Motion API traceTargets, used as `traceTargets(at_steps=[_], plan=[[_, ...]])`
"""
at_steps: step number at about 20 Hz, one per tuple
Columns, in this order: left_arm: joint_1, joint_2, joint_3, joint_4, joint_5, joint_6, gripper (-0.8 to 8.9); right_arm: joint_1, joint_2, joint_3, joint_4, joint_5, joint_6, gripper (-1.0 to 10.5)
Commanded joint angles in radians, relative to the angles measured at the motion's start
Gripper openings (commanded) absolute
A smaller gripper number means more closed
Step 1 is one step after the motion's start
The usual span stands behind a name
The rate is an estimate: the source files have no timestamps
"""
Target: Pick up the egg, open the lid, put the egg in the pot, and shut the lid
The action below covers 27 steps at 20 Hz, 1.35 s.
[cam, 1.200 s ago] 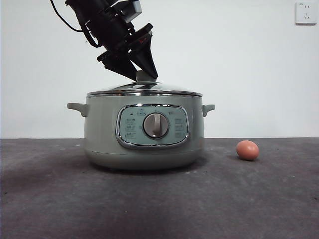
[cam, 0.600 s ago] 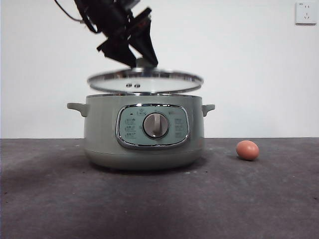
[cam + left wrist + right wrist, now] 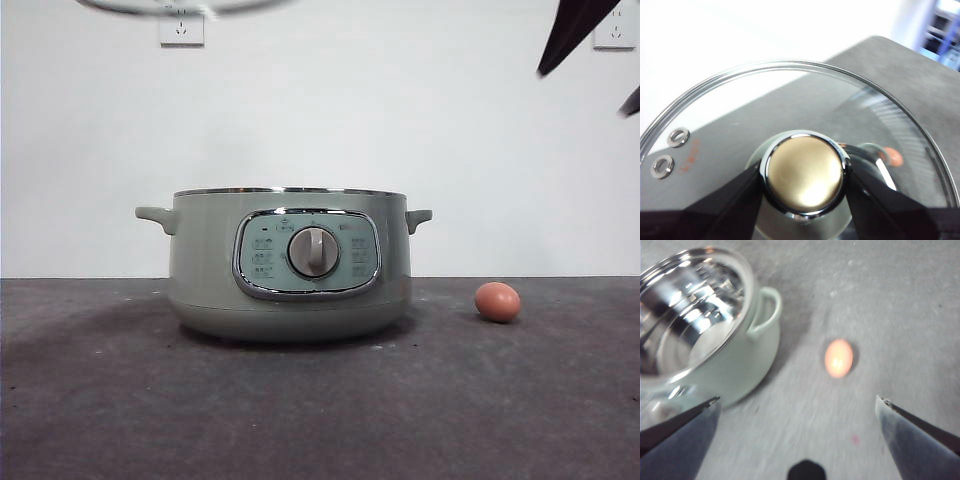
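The right gripper grabs the brown-orange egg by the facing sides of its middle next, because the egg slopes away toward its rounded ends.
The pale green pot stands uncovered mid-table, its steel inside showing in the right wrist view. My left gripper is shut on the knob of the glass lid. It holds the lid high, so only the lid's rim shows at the front view's top left edge. The brown-orange egg lies on the table to the right of the pot. My right gripper is open and hangs well above the egg. Its black fingertips show at the front view's top right.
The dark grey table runs to a white wall with two sockets. The pot's side handle points toward the egg.
The lid has gone from just above the pot up and to the left, to the picture's top edge. The right gripper's tips have come into view at top right.
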Motion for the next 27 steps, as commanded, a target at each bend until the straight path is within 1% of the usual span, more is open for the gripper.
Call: traceTargets(at_steps=[1, 3, 6, 8, 10, 13, 16, 21, 23, 27], plan=[[0.053, -0.053, 0.009, -0.049, 0.011, 0.002, -0.07, 0.001, 0.105, 0.004, 0.083, 0.007, 0.029, 6.0], [0.098, -0.095, 0.009, -0.132, 0.011, 0.024, -0.07, 0.007, 0.213, 0.004, 0.168, 0.018, 0.029, 6.0], [0.115, -0.151, 0.009, -0.168, 0.011, 0.024, -0.06, 0.027, 0.358, 0.019, 0.269, 0.055, 0.028, 6.0], [0.114, -0.181, 0.009, -0.178, 0.011, 0.023, -0.06, 0.047, 0.456, 0.067, 0.274, 0.070, 0.016, 6.0], [0.109, -0.199, 0.009, -0.195, 0.011, 0.023, -0.06, 0.069, 0.546, 0.132, 0.272, 0.106, 0.008, 6.0], [0.097, -0.209, 0.009, -0.220, 0.011, 0.023, -0.06, 0.092, 0.652, 0.240, 0.216, 0.144, -0.010, 6.0], [0.097, -0.209, 0.009, -0.224, 0.011, 0.024, -0.06, 0.093, 0.718, 0.298, 0.157, 0.159, -0.013, 6.0], [0.097, -0.208, 0.009, -0.220, 0.011, 0.024, -0.07, 0.097, 0.756, 0.301, 0.156, 0.196, -0.033, 5.9], [0.097, -0.208, 0.009, -0.220, 0.011, 0.024, -0.07, 0.099, 0.766, 0.301, 0.169, 0.200, -0.036, 5.1], [0.097, -0.208, 0.009, -0.219, 0.011, 0.024, -0.07, 0.112, 0.790, 0.301, 0.159, 0.203, -0.035, 5.0]])
